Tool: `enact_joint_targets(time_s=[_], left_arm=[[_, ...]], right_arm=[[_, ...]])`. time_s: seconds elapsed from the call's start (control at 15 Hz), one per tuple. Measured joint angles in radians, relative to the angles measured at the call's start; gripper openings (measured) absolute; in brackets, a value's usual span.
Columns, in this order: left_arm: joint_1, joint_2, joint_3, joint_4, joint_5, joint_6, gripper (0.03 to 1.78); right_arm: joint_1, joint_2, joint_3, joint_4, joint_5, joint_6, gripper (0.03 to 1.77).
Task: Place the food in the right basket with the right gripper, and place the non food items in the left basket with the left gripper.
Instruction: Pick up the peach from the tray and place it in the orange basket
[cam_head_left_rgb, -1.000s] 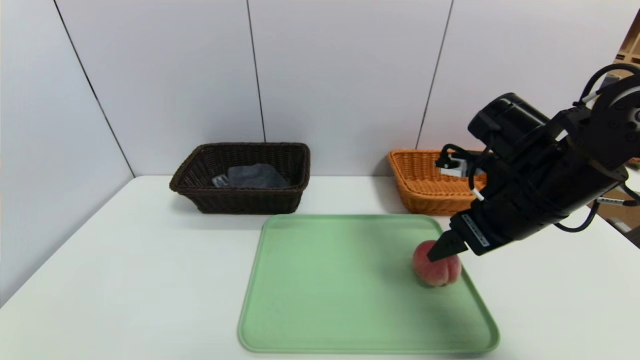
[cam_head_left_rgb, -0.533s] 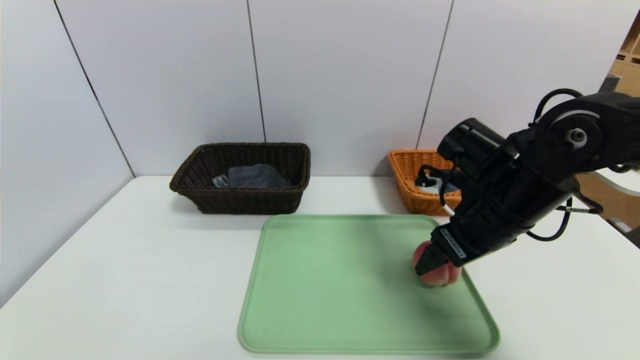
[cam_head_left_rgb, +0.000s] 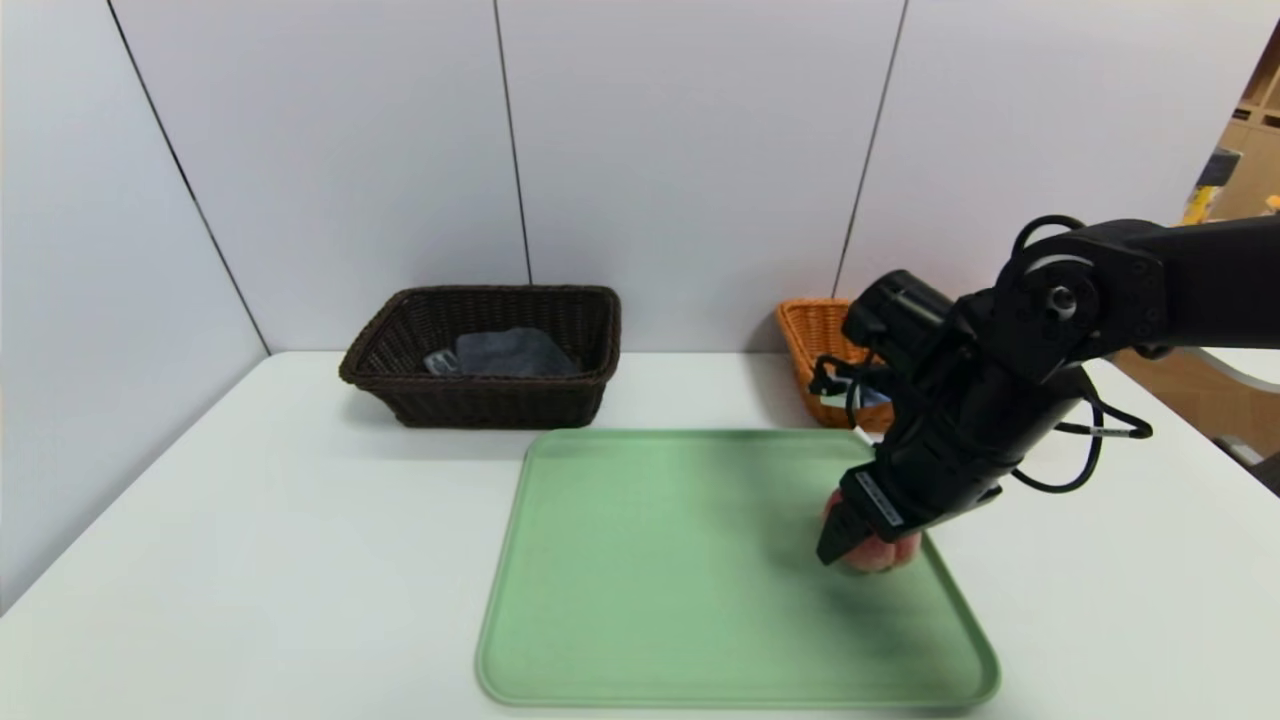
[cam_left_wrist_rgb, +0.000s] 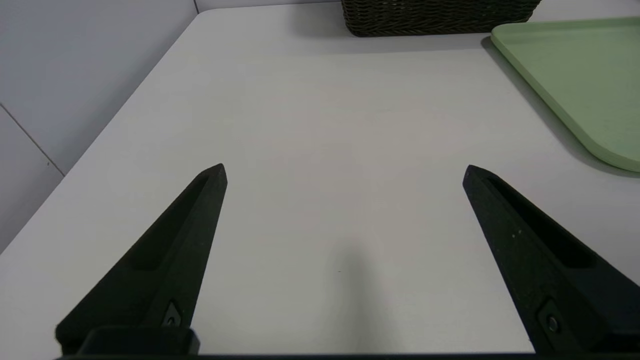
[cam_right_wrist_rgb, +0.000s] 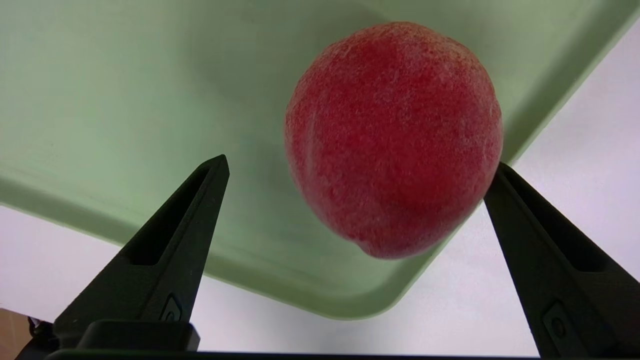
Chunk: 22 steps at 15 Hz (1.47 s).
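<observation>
The peach slopes to a point at its tip (cam_right_wrist_rgb: 376, 251). My right gripper will therefore grab the peach (cam_right_wrist_rgb: 395, 135) next by its widest facing sides.
The food, a fuzzy pink-red peach (cam_head_left_rgb: 888, 553) (cam_right_wrist_rgb: 395, 135), sits on the green tray (cam_head_left_rgb: 650, 560) near its right rim. My right gripper (cam_head_left_rgb: 858, 540) (cam_right_wrist_rgb: 361, 164) is open and lowered over the peach. One finger lies close against its side and the other stands well apart from it. The orange-tan right basket (cam_head_left_rgb: 812, 340) is at the back right, mostly hidden behind the right arm. The dark brown left basket (cam_head_left_rgb: 480, 405) stands at the back left. My left gripper (cam_left_wrist_rgb: 344, 169) hangs open above bare table with nothing between its fingers. It does not show in the head view.
A dark folded cloth (cam_head_left_rgb: 515, 352) lies in the left basket. The tray's rim (cam_right_wrist_rgb: 320, 295) runs just beneath the peach. Grey wall panels close off the back and the left side. The left basket (cam_left_wrist_rgb: 435, 20) and the tray corner (cam_left_wrist_rgb: 575, 75) lie ahead of the left gripper.
The right arm has swung down and leftward. Its open fingers have gone from just above the peach to straddling it. The peach has stayed in place.
</observation>
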Motion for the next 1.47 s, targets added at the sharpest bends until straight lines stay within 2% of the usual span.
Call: enact_joint_targets(time_s=[0.67,0.73,0.87,0.93,1.47], left_arm=[[0.0,0.0,0.0,0.0,0.0,0.0,1.69],[0.0,0.0,0.0,0.0,0.0,0.0,1.69],[0.0,0.0,0.0,0.0,0.0,0.0,1.69],[0.0,0.0,0.0,0.0,0.0,0.0,1.69],[0.0,0.0,0.0,0.0,0.0,0.001,1.69]], right_arm=[[-0.006,0.059,-0.027,-0.001,-0.034,-0.001,1.71],[-0.006,0.061,-0.028,-0.001,-0.034,0.0,1.62],[-0.007,0.066,-0.029,0.0,-0.033,-0.004,1.28],[-0.008,0.067,-0.029,0.0,-0.033,-0.004,1.2],[-0.016,0.031,-0.041,0.001,-0.036,-0.007,1.14]])
